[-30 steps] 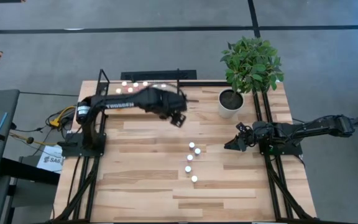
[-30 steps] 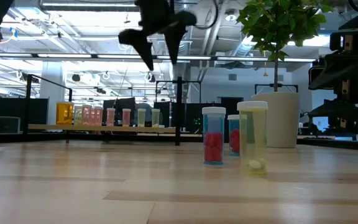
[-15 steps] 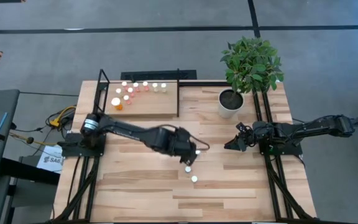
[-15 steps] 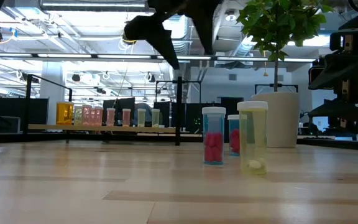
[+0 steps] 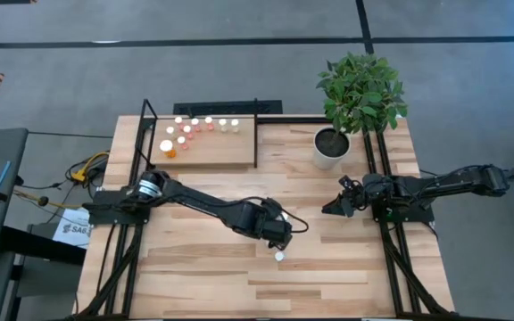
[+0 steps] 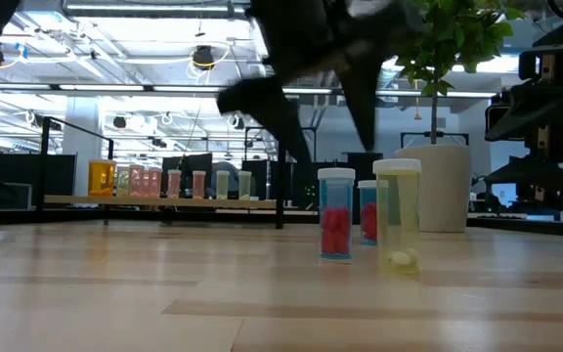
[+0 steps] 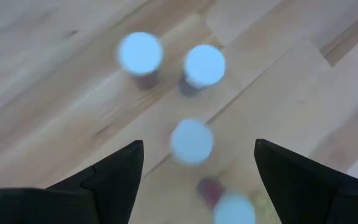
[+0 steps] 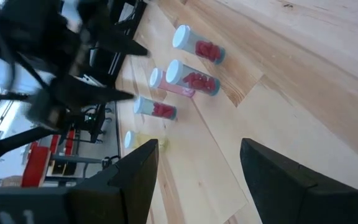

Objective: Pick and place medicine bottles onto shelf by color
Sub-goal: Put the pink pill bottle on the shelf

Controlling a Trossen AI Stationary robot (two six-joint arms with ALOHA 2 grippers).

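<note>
The left gripper needs to take the medicine bottle by its white cap next, so that it can sort the bottle onto the shelf by color.
Several white-capped medicine bottles stand in a row on the table, resting on their bases: red-filled ones (image 6: 336,213) and a yellowish one (image 6: 397,215). From above only one cap (image 5: 278,256) shows; my left arm hides the others. My left gripper (image 5: 281,238) hangs open over the row, its fingers apart above the caps (image 7: 191,141) and touching none. More bottles (image 5: 186,129) stand on the shelf (image 5: 217,153) at the far left. My right gripper (image 5: 333,207) waits open near the table's right side.
A white plant pot (image 5: 330,147) with a green plant stands at the far right, behind my right arm. Black frame rods run along both table sides. Bare wooden table (image 5: 203,276) lies toward the near edge.
My left gripper has swung from beside the shelf toward the table's near edge and a little to the right, coming down over the row of bottles. It has stayed open. The bottles have not moved.
</note>
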